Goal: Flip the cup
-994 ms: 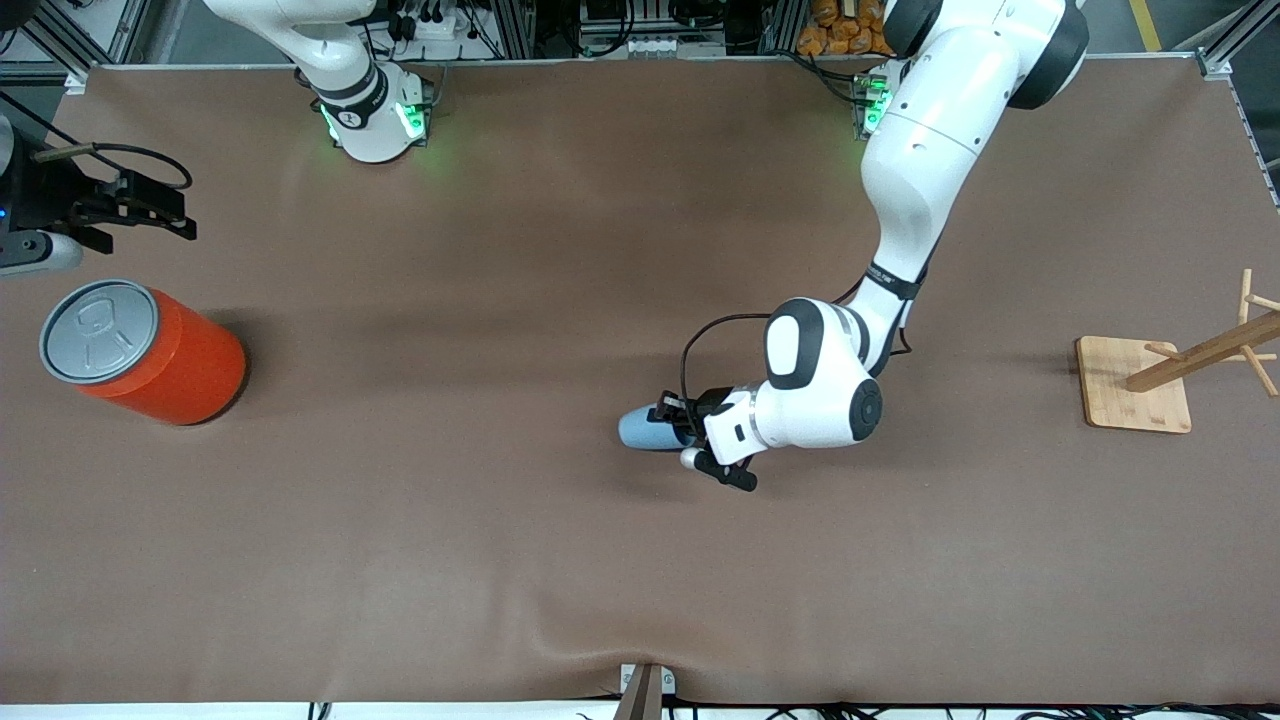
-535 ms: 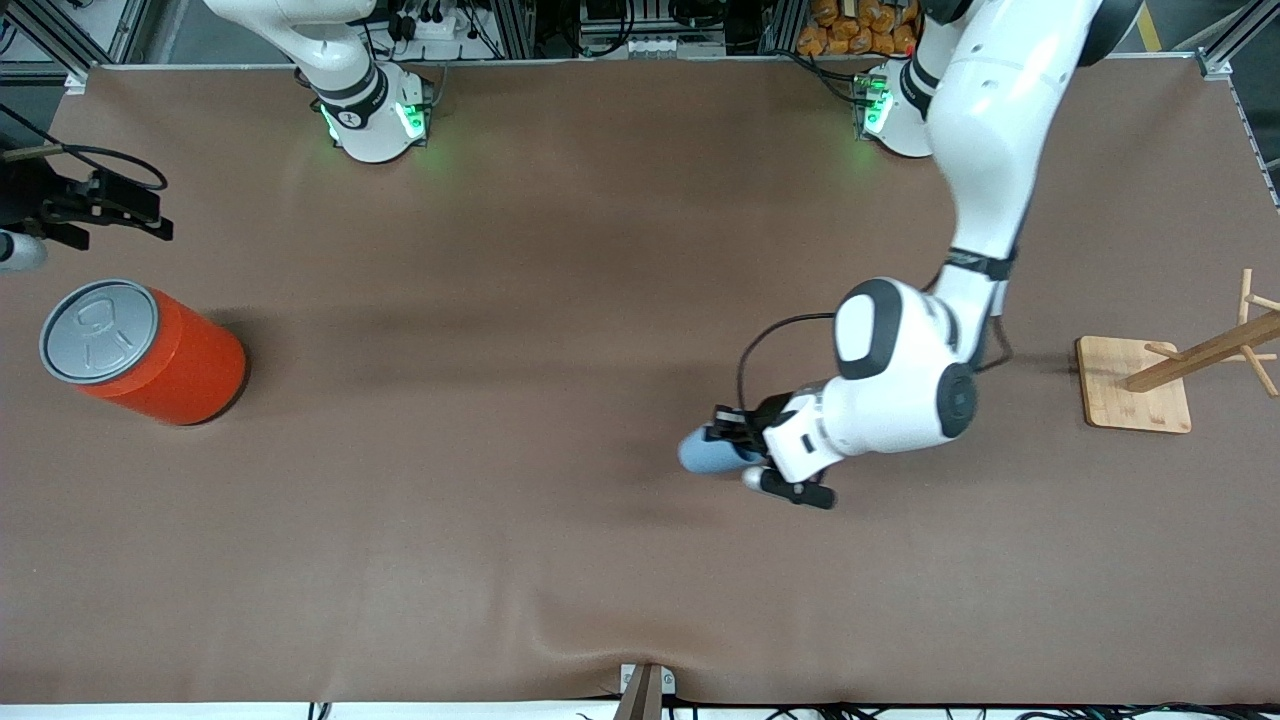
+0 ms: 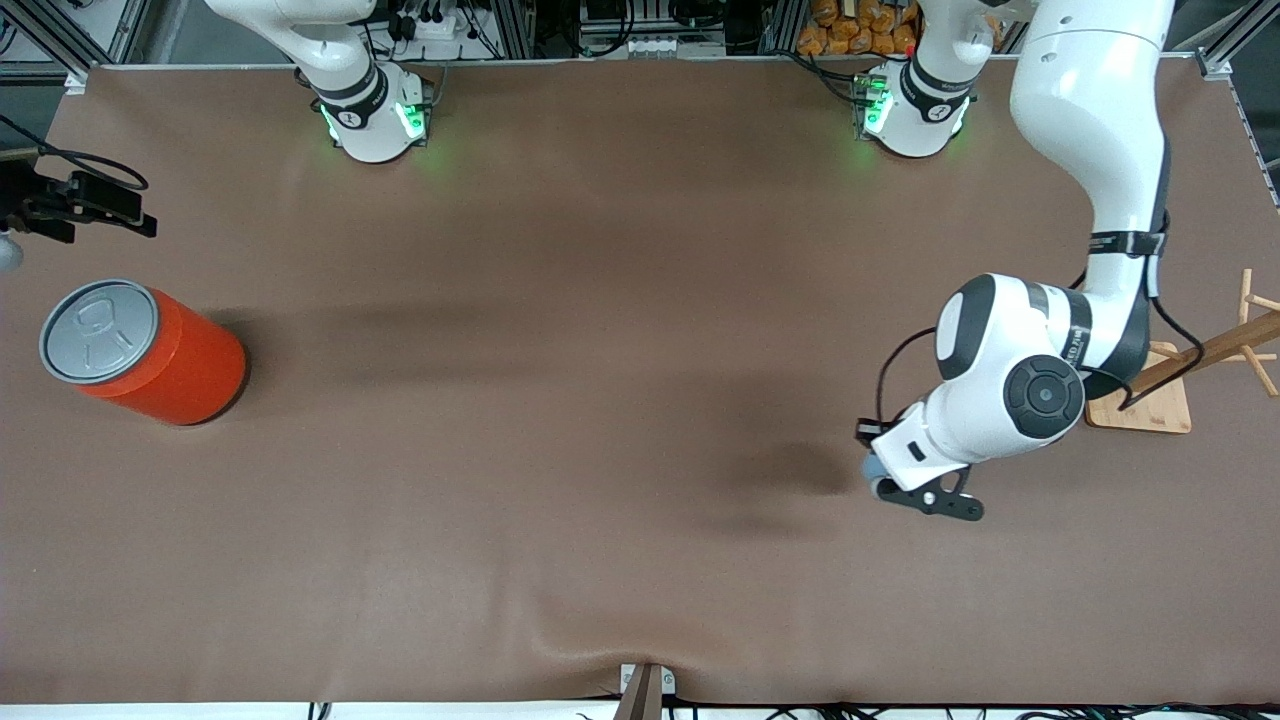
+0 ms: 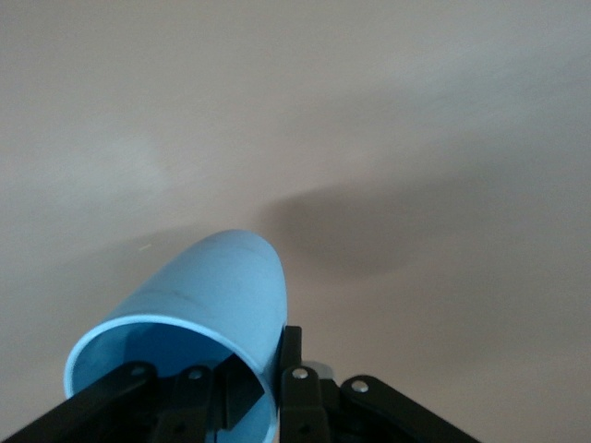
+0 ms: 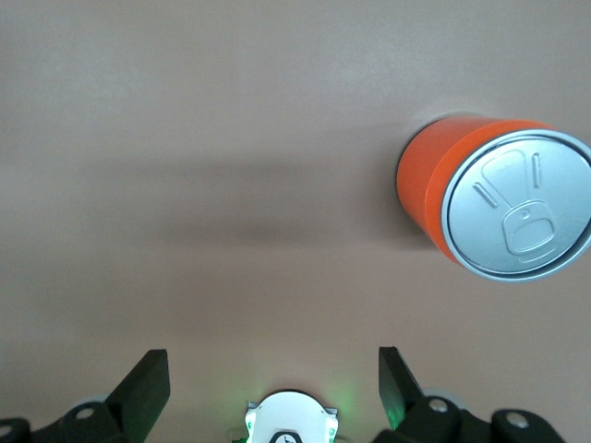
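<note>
The light-blue cup (image 3: pixel 873 466) (image 4: pixel 208 286) is hanging upright above its shadow on the tabletop. My left gripper needs to keep holding it and lower about 5 cm until it is down on the tabletop, and only then open.
The cup (image 4: pixel 217 300) is a small light-blue tumbler held upright in the air, its darker blue inside facing the left wrist camera. My left gripper (image 4: pixel 268 365) is shut on the cup's rim, with one finger (image 4: pixel 292 351) outside the wall and the other inside. In the front view only a sliver of the cup (image 3: pixel 871 467) shows under the left gripper (image 3: pixel 880 472), which hangs over the table beside the wooden stand. My right gripper (image 3: pixel 95 203) waits open above the table's edge at the right arm's end, with nothing between its fingers (image 5: pixel 148 383).
A big orange can (image 3: pixel 140 350) with a grey lid (image 5: pixel 517 208) stands upright at the right arm's end. A wooden peg stand (image 3: pixel 1150 412) on a square base sits at the left arm's end, partly covered by the left arm. The mat has a wrinkle (image 3: pixel 600 640) near the front edge.
The left arm has carried the cup from the table's middle toward the left arm's end, close to the wooden stand. The right gripper has drifted outward toward the table's edge.
</note>
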{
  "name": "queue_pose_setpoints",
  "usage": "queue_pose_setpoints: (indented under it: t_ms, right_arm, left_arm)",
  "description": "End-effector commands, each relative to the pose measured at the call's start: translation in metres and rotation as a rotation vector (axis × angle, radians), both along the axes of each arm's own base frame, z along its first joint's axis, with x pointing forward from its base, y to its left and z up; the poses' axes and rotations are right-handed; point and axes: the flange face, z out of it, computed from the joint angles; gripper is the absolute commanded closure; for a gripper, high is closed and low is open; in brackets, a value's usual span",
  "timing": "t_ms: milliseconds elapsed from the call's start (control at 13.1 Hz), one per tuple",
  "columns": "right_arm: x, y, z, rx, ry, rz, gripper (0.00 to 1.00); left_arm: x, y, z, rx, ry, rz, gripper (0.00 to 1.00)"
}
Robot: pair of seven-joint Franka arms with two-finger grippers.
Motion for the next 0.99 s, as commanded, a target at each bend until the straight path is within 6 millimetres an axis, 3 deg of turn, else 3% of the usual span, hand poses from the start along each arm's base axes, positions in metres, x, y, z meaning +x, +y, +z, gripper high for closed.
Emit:
queue_pose_setpoints:
  t_ms: [0,306,612,688,765,841,918]
  right_arm:
    - [-0.004,-0.006,-0.001,-0.008,0.011,-0.021,0.00]
    - [-0.001,-0.002,-0.002,-0.011,0.002,-0.014,0.00]
    - [-0.003,-0.004,-0.009,-0.008,0.023,-0.019,0.00]
    - [-0.003,-0.004,-0.011,-0.007,0.029,-0.019,0.00]
    - [-0.002,-0.003,-0.011,-0.007,0.026,-0.016,0.00]
    - [-0.002,-0.001,-0.010,-0.008,0.021,-0.014,0.00]
    - [-0.002,0.000,-0.010,-0.008,0.020,-0.012,0.00]
  left_arm:
    - [-0.023,0.033,-0.005,0.068,0.036,0.023,1.00]
    - [-0.030,0.058,-0.029,0.077,0.069,0.054,1.00]
    - [-0.032,0.048,-0.051,0.101,0.083,0.023,1.00]
    - [-0.033,0.048,-0.052,0.102,0.085,0.022,0.93]
    - [-0.033,0.048,-0.053,0.104,0.086,0.023,0.73]
    - [-0.032,0.047,-0.046,0.106,0.074,0.019,0.12]
    - [-0.030,0.049,-0.030,0.102,0.055,0.025,0.00]
